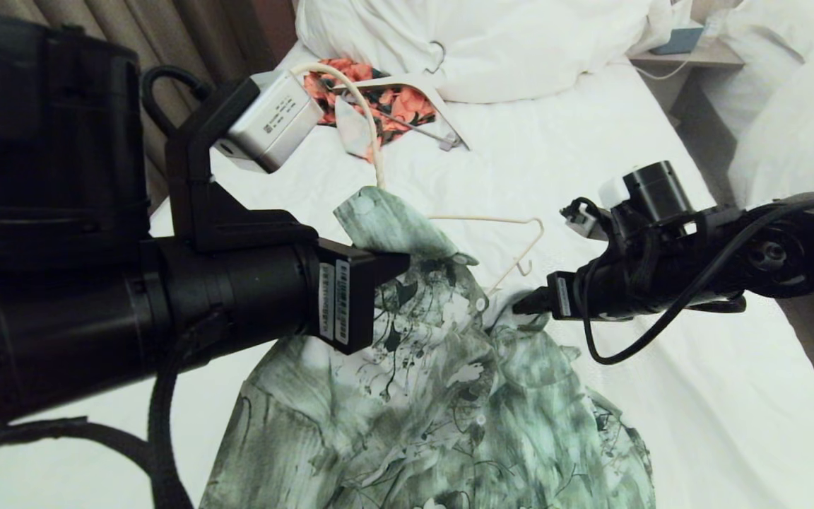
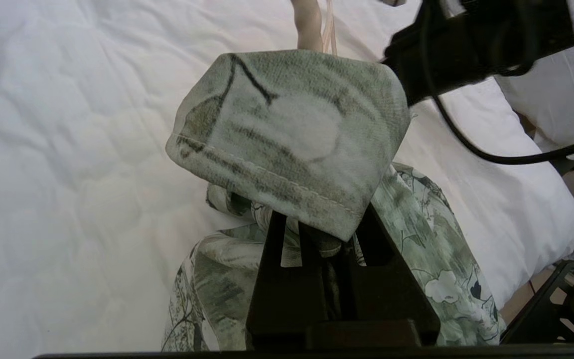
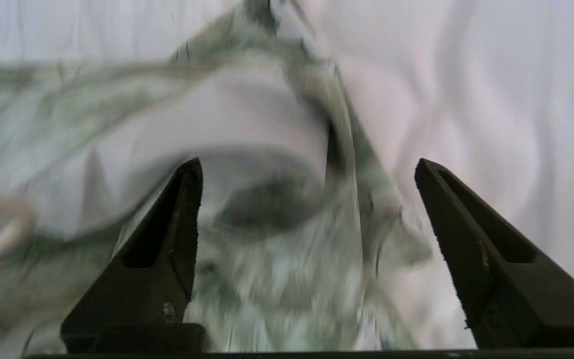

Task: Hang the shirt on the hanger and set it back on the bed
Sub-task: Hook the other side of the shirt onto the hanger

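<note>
Next, the right gripper grabs the shirt by its collar (image 1: pixel 499 322) to hang the shirt on the cream hanger (image 1: pixel 499 220).
The green-and-white floral shirt (image 1: pixel 435 396) lies rumpled on the bed (image 1: pixel 591 155), with one part lifted. My left gripper (image 1: pixel 396 265) is shut on that raised fabric. In the left wrist view a fold of the shirt (image 2: pixel 287 134) drapes over the left gripper (image 2: pixel 324 234). The thin cream hanger (image 1: pixel 499 220) lies on the sheet just behind the shirt, its hook (image 1: pixel 522 267) near the collar. My right gripper (image 1: pixel 520 305) hovers at the collar, beside the hook. The right gripper (image 3: pixel 307 184) is open over blurred shirt (image 3: pixel 277 279), with nothing between its fingers.
An orange-and-black garment (image 1: pixel 400 102) and a thicker white hanger (image 1: pixel 442 116) lie farther up the bed, below the duvet and pillow (image 1: pixel 492 42). A bedside shelf (image 1: pixel 689 53) and a second white bed (image 1: pixel 795 127) stand to the right. Curtains (image 1: pixel 96 21) hang at the left.
</note>
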Tool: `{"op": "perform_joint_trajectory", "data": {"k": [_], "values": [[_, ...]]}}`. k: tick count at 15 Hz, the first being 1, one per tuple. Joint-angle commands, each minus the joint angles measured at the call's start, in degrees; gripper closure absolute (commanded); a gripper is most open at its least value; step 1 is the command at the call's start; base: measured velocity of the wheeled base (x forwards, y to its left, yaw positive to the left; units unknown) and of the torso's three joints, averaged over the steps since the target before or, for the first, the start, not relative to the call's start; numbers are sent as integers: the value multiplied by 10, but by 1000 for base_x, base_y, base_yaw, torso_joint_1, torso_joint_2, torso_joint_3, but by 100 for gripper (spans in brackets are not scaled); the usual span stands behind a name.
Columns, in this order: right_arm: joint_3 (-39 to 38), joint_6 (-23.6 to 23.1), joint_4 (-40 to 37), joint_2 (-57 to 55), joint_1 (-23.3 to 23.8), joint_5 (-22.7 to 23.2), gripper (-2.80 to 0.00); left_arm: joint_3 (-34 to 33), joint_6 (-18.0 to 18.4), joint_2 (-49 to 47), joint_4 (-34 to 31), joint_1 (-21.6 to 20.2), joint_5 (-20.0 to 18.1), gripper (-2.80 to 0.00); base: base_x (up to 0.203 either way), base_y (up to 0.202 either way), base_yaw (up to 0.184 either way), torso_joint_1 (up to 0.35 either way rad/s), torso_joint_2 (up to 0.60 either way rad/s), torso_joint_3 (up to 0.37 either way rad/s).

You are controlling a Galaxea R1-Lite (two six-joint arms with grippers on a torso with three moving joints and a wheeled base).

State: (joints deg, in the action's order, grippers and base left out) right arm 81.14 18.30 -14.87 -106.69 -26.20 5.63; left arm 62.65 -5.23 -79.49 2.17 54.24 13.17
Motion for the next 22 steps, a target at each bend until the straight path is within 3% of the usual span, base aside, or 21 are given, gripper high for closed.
{"op": "perform_joint_trajectory", "data": {"k": [1, 6, 7, 8, 15, 18, 22], "values": [[2, 0, 22, -25, -1, -4, -280, 0, 0, 0, 0, -3, 1, 0, 0, 0, 0, 0, 0, 0], [14, -3, 54, -55, -5, -19, -280, 1, 0, 1, 0, -5, 1, 0, 0, 0, 0, 0, 0, 0], [16, -3, 54, -58, -8, -20, -204, 1, 0, 2, 0, -6, 1, 0, 0, 0, 0, 0, 0, 0], [24, -3, 58, -62, -10, -22, 0, 1, 0, 5, 0, -8, 1, 0, 0, 0, 0, 0, 0, 0], [41, 6, 105, -83, -33, -42, 0, 2, 0, 6, 0, -10, 0, 0, 0, 0, 0, 0, 0, 0], [46, 75, 136, -69, -18, -42, 0, 3, 0, 4, 0, -15, 0, 0, 0, 0, 0, 0, 0, 0], [66, 120, 129, -57, 31, -40, 0, 2, 0, -18, -1, -16, 1, 0, 0, 0, 0, 0, 0, 0]]}}
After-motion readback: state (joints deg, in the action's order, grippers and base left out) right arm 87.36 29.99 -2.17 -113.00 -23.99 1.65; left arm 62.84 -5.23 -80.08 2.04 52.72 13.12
